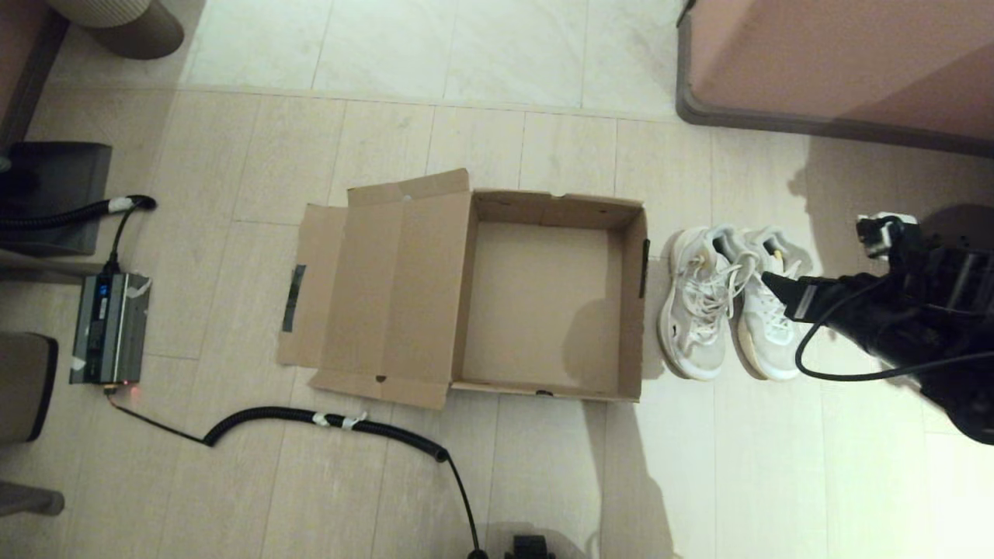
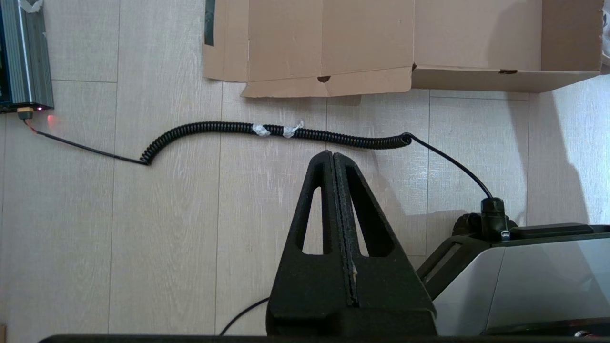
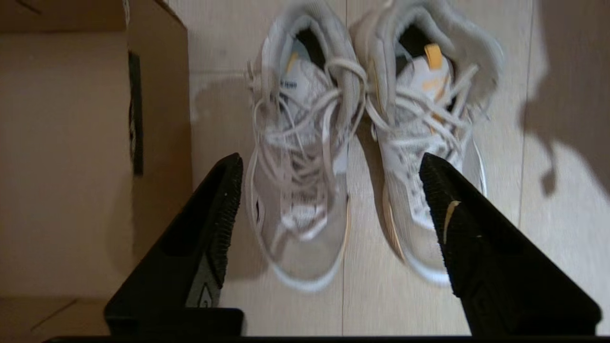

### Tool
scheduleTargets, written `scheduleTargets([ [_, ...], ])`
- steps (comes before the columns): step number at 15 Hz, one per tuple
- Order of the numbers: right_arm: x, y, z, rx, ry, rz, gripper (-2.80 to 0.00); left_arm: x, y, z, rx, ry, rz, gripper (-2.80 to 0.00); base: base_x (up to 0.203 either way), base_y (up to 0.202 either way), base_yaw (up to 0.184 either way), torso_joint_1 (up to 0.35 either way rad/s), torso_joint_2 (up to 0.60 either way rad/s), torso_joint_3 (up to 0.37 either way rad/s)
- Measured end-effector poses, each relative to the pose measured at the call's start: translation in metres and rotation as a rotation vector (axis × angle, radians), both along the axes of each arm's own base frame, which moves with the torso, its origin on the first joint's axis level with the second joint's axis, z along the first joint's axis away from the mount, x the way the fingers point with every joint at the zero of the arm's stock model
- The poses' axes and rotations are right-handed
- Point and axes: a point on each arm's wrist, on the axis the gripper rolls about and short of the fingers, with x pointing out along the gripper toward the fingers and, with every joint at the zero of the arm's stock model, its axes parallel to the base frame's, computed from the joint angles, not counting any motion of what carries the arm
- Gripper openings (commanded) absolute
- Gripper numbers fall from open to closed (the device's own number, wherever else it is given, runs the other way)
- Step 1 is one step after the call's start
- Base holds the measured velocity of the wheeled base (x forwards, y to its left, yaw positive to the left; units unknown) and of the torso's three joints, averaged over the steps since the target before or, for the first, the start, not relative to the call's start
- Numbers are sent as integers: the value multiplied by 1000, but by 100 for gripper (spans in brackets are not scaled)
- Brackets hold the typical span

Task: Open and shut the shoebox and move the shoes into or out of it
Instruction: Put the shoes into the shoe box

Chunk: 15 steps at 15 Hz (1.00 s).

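The right gripper grabs the white sneakers by their adjoining collar sides next, to move them into the brown shoebox together.
The brown shoebox [image 1: 543, 303] stands open and empty on the floor. Its lid [image 1: 388, 287] lies flat to the left, with dark tape [image 1: 293, 299] on the edge flap. The two white sneakers [image 1: 695, 310] [image 1: 769, 326] stand side by side on the floor just right of the box, apart from it. My right gripper [image 1: 784, 291] hovers over the right sneaker. In the right wrist view it [image 3: 330, 159] is open, its fingers spanning both shoes [image 3: 298, 157] [image 3: 419, 119] with nothing held. My left gripper [image 2: 332, 155] is shut and empty, above the floor in front of the box [image 2: 476, 78].
A coiled black cable [image 1: 326, 419] runs across the floor before the box to a grey power unit [image 1: 109, 326] at the left. A pink-brown furniture block [image 1: 839, 62] stands at the back right. A dark box [image 1: 54, 194] sits at the far left.
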Motion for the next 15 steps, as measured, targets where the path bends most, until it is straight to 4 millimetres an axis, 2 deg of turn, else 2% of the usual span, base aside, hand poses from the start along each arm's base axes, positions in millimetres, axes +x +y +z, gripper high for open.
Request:
scheduleTargets([
  [4, 34, -13, -25, -7, -28, 27, 0, 0, 0, 0, 0, 0, 0, -280, 0, 0, 0, 0, 0, 0],
  [7, 56, -26, -36, -32, -75, 8, 0, 0, 0, 0, 0, 0, 0, -280, 0, 0, 0, 0, 0, 0],
  [9, 67, -34, -42, -42, -89, -7, 0, 0, 0, 0, 0, 0, 0, -280, 0, 0, 0, 0, 0, 0],
  [15, 87, -38, -54, -48, -122, 14, 0, 0, 0, 0, 0, 0, 0, -280, 0, 0, 0, 0, 0, 0],
])
